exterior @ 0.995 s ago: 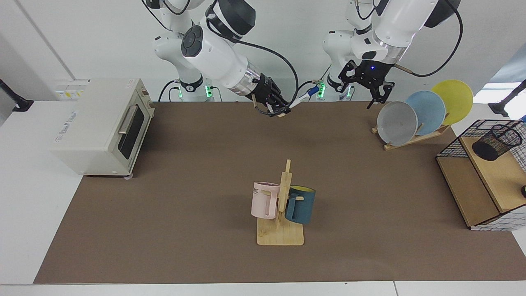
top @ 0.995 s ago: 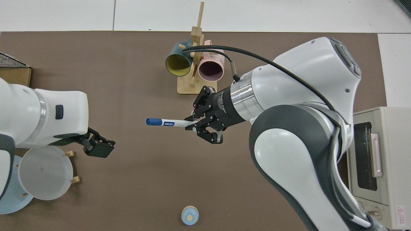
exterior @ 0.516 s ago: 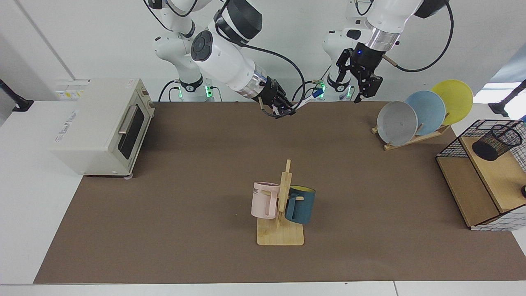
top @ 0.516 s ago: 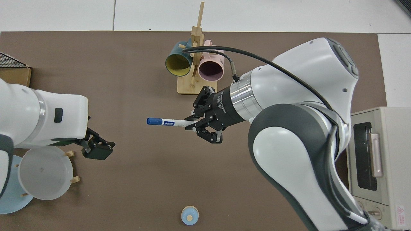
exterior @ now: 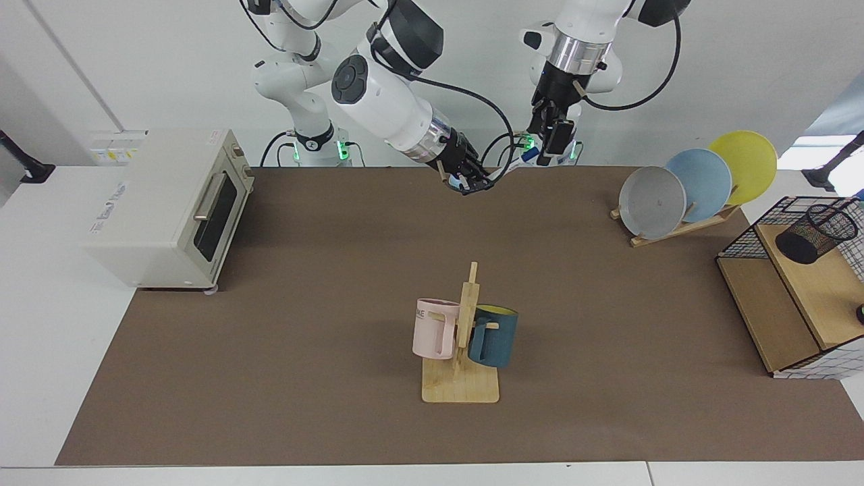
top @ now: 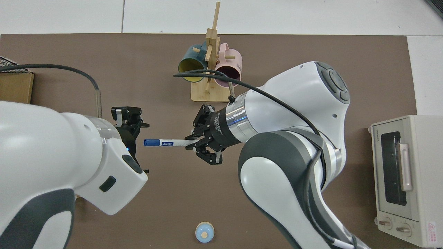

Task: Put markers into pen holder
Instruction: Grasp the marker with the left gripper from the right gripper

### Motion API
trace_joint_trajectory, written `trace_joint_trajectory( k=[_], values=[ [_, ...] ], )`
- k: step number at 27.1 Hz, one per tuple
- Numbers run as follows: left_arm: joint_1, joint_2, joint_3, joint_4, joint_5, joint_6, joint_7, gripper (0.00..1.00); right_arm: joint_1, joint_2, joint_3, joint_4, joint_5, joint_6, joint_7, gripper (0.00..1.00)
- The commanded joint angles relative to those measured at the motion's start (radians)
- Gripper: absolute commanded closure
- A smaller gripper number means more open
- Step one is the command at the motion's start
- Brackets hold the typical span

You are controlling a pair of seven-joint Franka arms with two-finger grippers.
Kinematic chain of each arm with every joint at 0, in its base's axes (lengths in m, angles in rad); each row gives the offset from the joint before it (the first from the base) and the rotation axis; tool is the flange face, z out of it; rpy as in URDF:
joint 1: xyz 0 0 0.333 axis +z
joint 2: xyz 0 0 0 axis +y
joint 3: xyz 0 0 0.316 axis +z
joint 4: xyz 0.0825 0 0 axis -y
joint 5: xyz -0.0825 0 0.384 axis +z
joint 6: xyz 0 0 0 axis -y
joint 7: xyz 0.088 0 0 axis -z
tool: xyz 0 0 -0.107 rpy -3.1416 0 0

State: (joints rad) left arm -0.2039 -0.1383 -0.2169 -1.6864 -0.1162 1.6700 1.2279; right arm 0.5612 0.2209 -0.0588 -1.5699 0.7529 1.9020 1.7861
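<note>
The left gripper grabs the marker by its blue cap [exterior: 530, 154] next, since my right gripper covers the white end.
The marker [top: 169, 142], a white barrel with a blue cap, is held tilted above the mat, cap end higher, and my right gripper [top: 198, 142] is shut on its white end. In the facing view the marker [exterior: 507, 163] points from the right gripper [exterior: 474, 183] toward my left gripper [exterior: 555, 143]. My left gripper [top: 137, 140] is open and sits right at the blue cap, touching nothing that I can see. The pen holder [exterior: 814, 233], a black mesh cup, stands on the wooden shelf at the far right, far from both grippers; the top view does not show it.
A wire basket frame with wooden shelves [exterior: 776, 304] carries the cup. A plate rack [exterior: 688, 189] stands left of it. A mug rack [exterior: 462, 337] holds two mugs mid-table. A toaster oven [exterior: 169, 202] sits at the other end. A small blue round object [top: 204, 232] lies on the mat.
My left arm has swung from the plate rack over to the marker's blue cap. The right gripper has carried the marker a little toward it.
</note>
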Motion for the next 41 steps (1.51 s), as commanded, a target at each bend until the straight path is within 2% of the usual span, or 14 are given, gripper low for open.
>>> trace_joint_trajectory(
  k=[1, 5, 7, 8, 9, 11, 14, 26, 27, 30, 32, 34, 37, 41],
  values=[
    [-0.008, -0.006, 0.005, -0.038, 0.018, 0.051, 0.055, 0.00, 0.005, -0.025, -0.001, -0.030, -0.004, 0.025, -0.002, 1.00],
    [-0.014, -0.001, -0.004, -0.046, 0.017, 0.076, 0.052, 0.04, 0.005, -0.025, -0.001, -0.030, -0.004, 0.023, -0.002, 1.00],
    [-0.028, -0.001, -0.015, -0.045, 0.017, 0.085, 0.050, 0.14, 0.005, -0.025, -0.001, -0.030, -0.006, 0.023, -0.005, 1.00],
    [-0.028, -0.001, -0.016, -0.047, 0.017, 0.088, 0.050, 0.22, 0.005, -0.025, -0.001, -0.030, -0.004, 0.022, -0.010, 1.00],
    [-0.028, -0.001, -0.016, -0.046, 0.017, 0.088, 0.050, 0.36, 0.005, -0.025, -0.001, -0.030, -0.004, 0.020, -0.013, 1.00],
    [-0.028, -0.001, -0.016, -0.047, 0.015, 0.088, 0.047, 0.73, 0.003, -0.025, -0.001, -0.030, -0.004, 0.019, -0.013, 1.00],
    [-0.028, -0.001, -0.019, -0.045, 0.015, 0.083, 0.039, 1.00, 0.003, -0.025, -0.001, -0.029, -0.006, 0.019, -0.014, 1.00],
    [-0.028, -0.001, -0.018, -0.045, 0.015, 0.073, 0.038, 1.00, 0.002, -0.023, -0.003, -0.029, -0.006, 0.008, -0.022, 1.00],
    [-0.028, -0.001, -0.018, -0.045, 0.015, 0.071, 0.036, 1.00, 0.002, -0.025, -0.003, -0.029, -0.007, 0.005, -0.030, 0.92],
    [-0.023, -0.001, -0.015, -0.047, 0.015, 0.065, 0.025, 1.00, -0.004, -0.031, -0.004, -0.029, -0.015, -0.029, -0.031, 0.02],
    [-0.019, -0.003, -0.007, -0.050, 0.017, 0.054, 0.013, 1.00, -0.004, -0.040, -0.013, -0.027, -0.041, -0.047, -0.039, 0.00],
    [-0.014, -0.003, 0.004, -0.055, 0.018, 0.043, 0.010, 1.00, -0.007, -0.069, -0.010, -0.027, -0.122, -0.073, -0.080, 0.00],
    [-0.014, -0.003, 0.042, -0.055, 0.044, 0.027, 0.012, 1.00, -0.023, -0.092, -0.015, -0.027, -0.182, -0.127, -0.167, 0.00],
    [0.004, -0.003, 0.057, -0.056, 0.115, 0.011, 0.012, 1.00, -0.081, -0.138, -0.015, -0.027, -0.250, -0.213, -0.373, 0.00]
  ],
)
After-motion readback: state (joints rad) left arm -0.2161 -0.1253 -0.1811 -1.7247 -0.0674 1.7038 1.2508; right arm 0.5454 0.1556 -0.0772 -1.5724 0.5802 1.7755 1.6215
